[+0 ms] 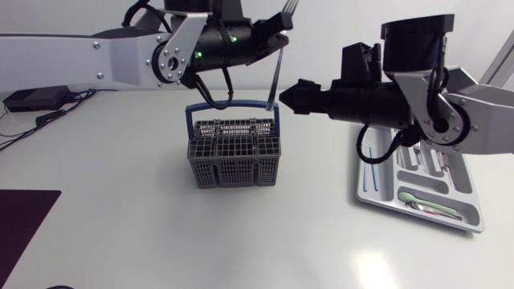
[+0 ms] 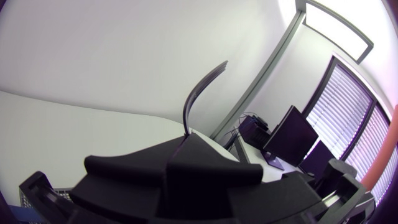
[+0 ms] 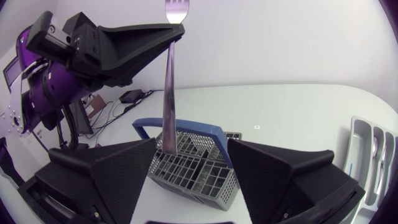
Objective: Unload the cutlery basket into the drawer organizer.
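Observation:
My right gripper grabs the fork's lower handle (image 1: 274, 95) (image 3: 169, 118) next, since my left gripper covers the fork's neck just under the tines.
My left gripper (image 1: 280, 37) hangs above the grey cutlery basket (image 1: 234, 152) and is shut on a metal fork (image 1: 277, 74), held near its neck with tines up and handle pointing down to the basket's blue handle. In the left wrist view the fork (image 2: 198, 93) sticks out past the shut gripper (image 2: 181, 148). My right gripper (image 1: 287, 97) is open, level with the fork's lower handle. In the right wrist view the fork (image 3: 169, 99) stands between its spread fingers (image 3: 106, 168), touching neither, with the basket (image 3: 199, 168) behind.
The white drawer organizer (image 1: 470, 205) lies at the right under my right arm, with several pieces of cutlery in its compartments; its edge (image 3: 354, 149) shows beside the right gripper. A black mat (image 1: 20, 217) lies at the front left.

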